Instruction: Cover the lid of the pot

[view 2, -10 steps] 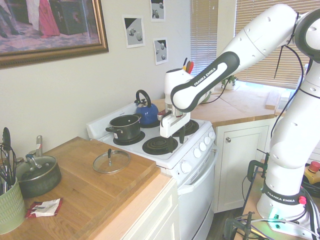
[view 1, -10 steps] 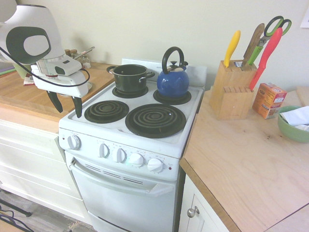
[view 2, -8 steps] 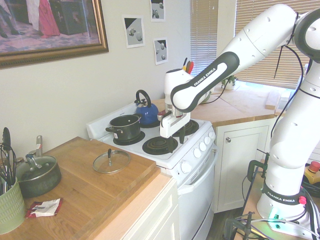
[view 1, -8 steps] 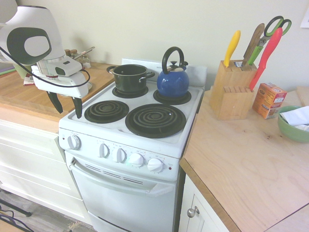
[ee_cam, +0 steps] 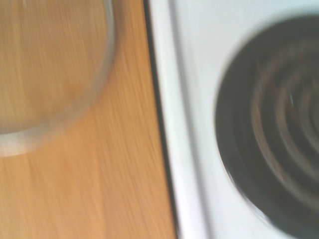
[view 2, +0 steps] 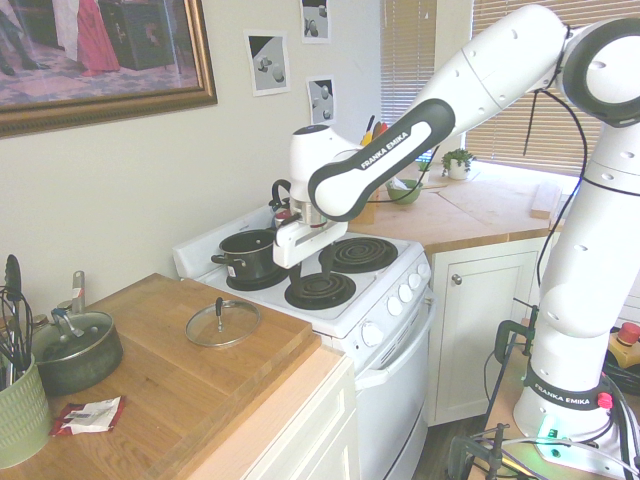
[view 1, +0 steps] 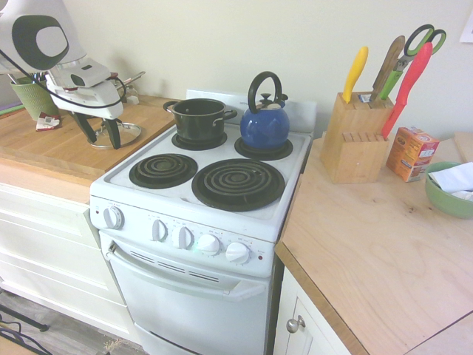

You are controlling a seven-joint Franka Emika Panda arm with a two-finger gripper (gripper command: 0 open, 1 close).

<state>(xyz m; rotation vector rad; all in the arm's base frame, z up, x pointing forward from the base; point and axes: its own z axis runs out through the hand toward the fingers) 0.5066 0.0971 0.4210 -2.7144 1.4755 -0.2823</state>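
My gripper will next take the lid by its narrow dark knob [view 2: 219, 309] to cover the pot, because the lid's wide glass disc [view 2: 241, 325] is too broad for my fingers.
The dark pot [view 1: 198, 118] [view 2: 250, 255] stands uncovered on the stove's back left burner. A clear glass lid [view 2: 222, 323] with a dark knob lies flat on the wooden counter beside the stove. Its rim [view 1: 128, 133] shows behind my fingers in the first exterior view, and blurred in the wrist view [ee_cam: 50, 130]. My gripper [view 1: 100, 132] [view 2: 323, 264] hangs open and empty above the line where the counter meets the stove, between the lid and the bare front left burner, its fingers pointing down.
A blue kettle [view 1: 264, 122] sits right of the pot. The front burners [view 1: 238, 183] are bare. A covered saucepan [view 2: 75, 350] and a green utensil cup [view 2: 18, 415] stand on the wooden counter. A knife block [view 1: 355, 137] stands on the right counter.
The arm has swung from in front of the stove toward the wooden counter and the lid, moving back and a little up. The gripper stays open.
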